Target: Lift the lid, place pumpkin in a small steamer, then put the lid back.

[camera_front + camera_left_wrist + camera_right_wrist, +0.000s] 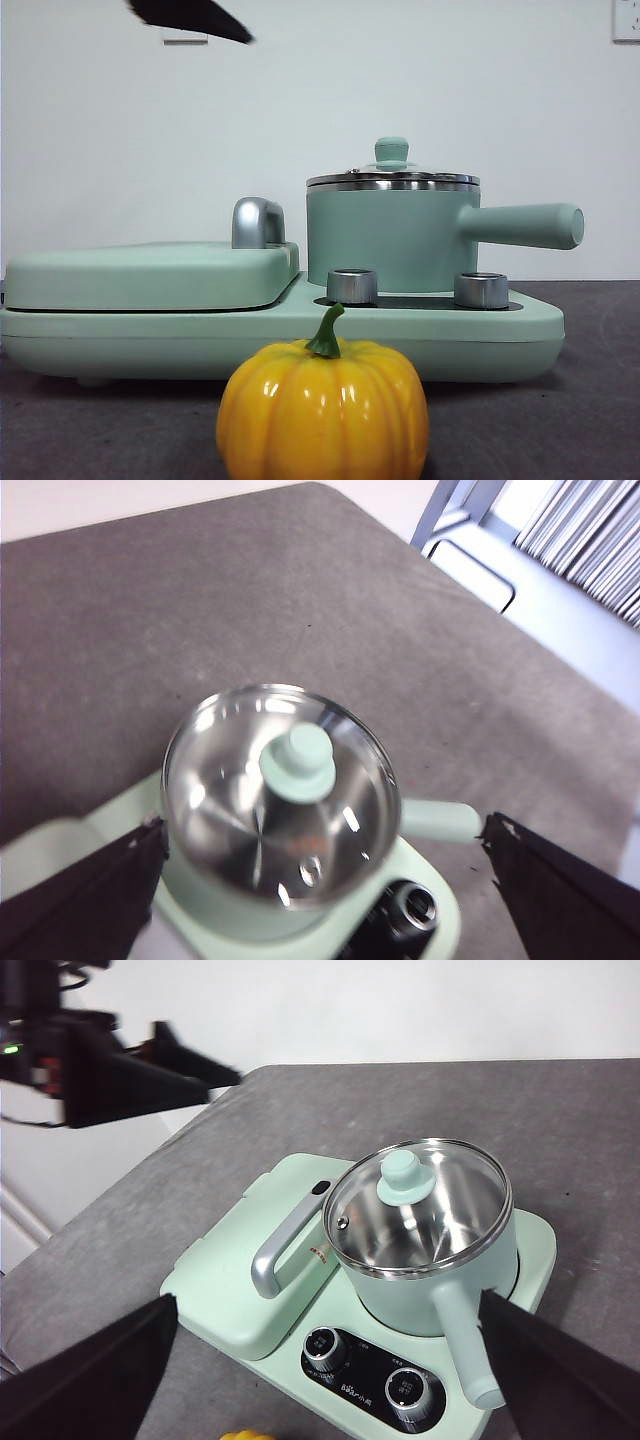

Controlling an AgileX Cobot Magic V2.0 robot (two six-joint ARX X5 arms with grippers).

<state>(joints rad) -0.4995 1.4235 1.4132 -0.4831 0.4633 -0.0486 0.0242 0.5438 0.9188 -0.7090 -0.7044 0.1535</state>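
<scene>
Next, to lift the lid, my left gripper grips its narrow mint-green knob [391,151], since the wide glass disc [392,179] spans the whole steamer top.
The lid [392,180], clear glass with a steel rim and a mint-green knob [391,152], sits closed on the small steamer [385,245], a mint-green pot with a long side handle [525,225]. The yellow-orange pumpkin [322,410] with its green stem stands on the table in front of the appliance; a sliver of the pumpkin [245,1434] shows in the right wrist view. My left gripper [322,825] hangs open high above the lid [280,800], touching nothing. My right gripper [328,1300] is open too, high above the front of the steamer [440,1290]. A black arm tip [190,15] shows at the top of the front view.
The steamer stands on the right half of a mint-green cooker base [300,340] with two steel dials [352,286]. Its left half is a flat hinged cover [150,275] with a chrome handle [257,222]. The table is grey, and its edges lie well beyond the cooker.
</scene>
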